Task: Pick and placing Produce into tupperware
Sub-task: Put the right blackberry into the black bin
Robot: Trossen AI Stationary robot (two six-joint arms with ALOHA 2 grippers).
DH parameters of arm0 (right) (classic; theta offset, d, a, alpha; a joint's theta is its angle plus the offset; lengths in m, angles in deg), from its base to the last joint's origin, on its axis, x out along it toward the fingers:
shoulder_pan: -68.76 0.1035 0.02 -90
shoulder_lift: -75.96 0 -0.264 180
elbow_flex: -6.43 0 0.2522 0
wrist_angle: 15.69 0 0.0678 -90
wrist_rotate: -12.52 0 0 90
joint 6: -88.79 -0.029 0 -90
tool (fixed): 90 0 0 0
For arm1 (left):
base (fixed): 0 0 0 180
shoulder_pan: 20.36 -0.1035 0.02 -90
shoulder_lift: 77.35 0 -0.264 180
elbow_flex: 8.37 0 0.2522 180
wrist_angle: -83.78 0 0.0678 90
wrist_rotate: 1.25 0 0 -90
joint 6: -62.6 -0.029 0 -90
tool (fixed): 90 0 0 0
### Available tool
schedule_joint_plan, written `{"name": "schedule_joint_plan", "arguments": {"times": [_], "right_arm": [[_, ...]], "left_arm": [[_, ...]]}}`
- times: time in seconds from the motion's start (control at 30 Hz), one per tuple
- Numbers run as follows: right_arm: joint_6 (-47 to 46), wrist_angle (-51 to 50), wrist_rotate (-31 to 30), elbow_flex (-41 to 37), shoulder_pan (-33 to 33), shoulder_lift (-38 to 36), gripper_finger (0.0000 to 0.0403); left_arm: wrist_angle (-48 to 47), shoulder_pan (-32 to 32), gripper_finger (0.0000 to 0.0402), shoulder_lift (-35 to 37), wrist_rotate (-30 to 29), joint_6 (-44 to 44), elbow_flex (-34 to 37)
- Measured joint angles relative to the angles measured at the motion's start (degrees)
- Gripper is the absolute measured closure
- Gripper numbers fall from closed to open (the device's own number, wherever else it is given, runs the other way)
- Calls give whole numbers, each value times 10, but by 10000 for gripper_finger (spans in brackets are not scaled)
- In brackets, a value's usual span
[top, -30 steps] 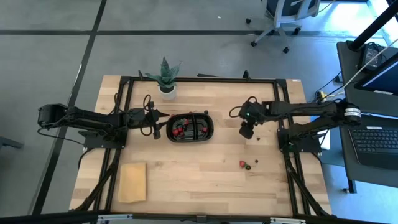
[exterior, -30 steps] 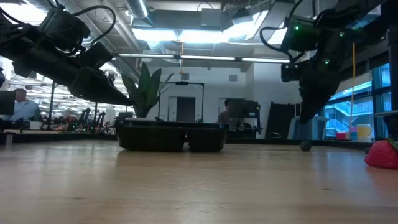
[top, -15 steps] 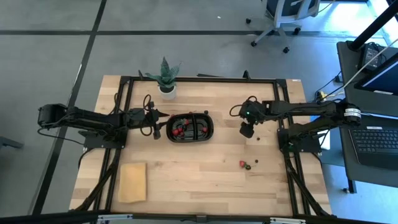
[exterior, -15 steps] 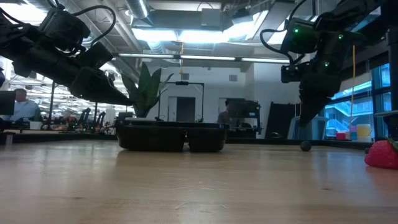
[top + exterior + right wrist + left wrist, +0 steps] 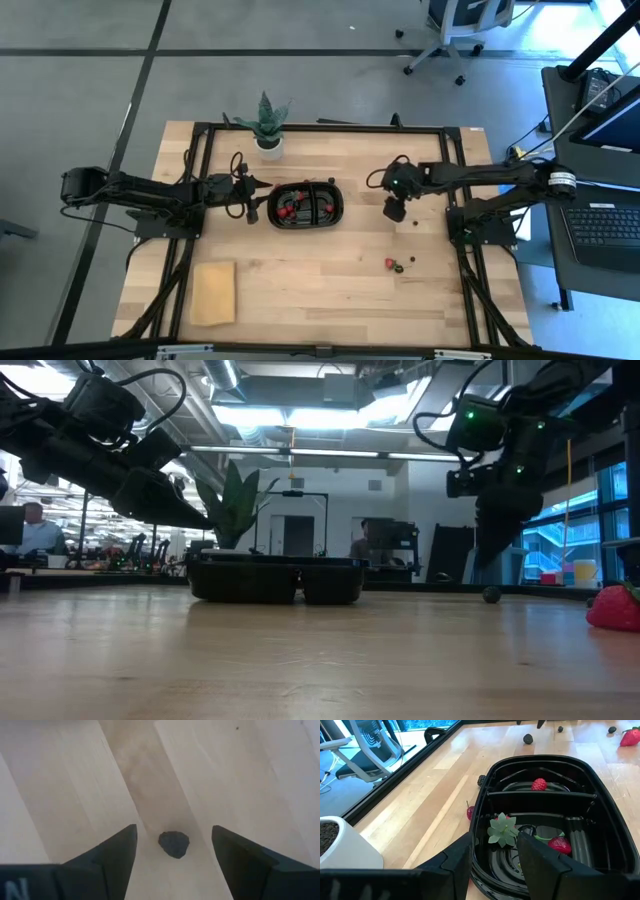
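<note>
The blackberry has rounded sides. My right gripper will pick it up by them next, for the black tupperware (image 5: 305,204).
The black two-compartment tray (image 5: 305,204) sits mid-table and holds a few red berries (image 5: 538,784) and a green leafy bit (image 5: 503,831). My left gripper (image 5: 495,862) is open at the tray's left end, both fingers above the rim (image 5: 479,851). My right gripper (image 5: 174,856) is open and points down, right of the tray. A small dark berry (image 5: 174,844) lies on the wood between its fingertips, untouched, and shows under the gripper (image 5: 488,555) as the berry (image 5: 491,595) in the low view. My left gripper hovers just above the tray's left end, its fingers coming nearly level from the table's left. Neither finger (image 5: 455,862) touches the wall. The tray rests flat on the table.
More produce lies loose near the right front: a red strawberry (image 5: 390,263) with small bits beside it (image 5: 411,262), and a dark piece (image 5: 417,224). A potted plant (image 5: 267,125) stands at the far edge. A tan block (image 5: 213,292) lies front left.
</note>
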Motion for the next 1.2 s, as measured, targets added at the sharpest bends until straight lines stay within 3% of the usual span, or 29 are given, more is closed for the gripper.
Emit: {"name": "schedule_joint_plan", "arguments": {"times": [0.47, 0.83, 1.2], "right_arm": [[17, 11, -44, 0, -20, 80, 144], [15, 4, -8, 0, -62, 98, 144], [-31, -8, 2, 0, -64, 100, 144]], "left_arm": [[0, 0, 255, 0, 0, 0, 0], [-1, 0, 255, 0, 0, 0, 0], [-2, 0, 255, 0, 0, 0, 0]]}}
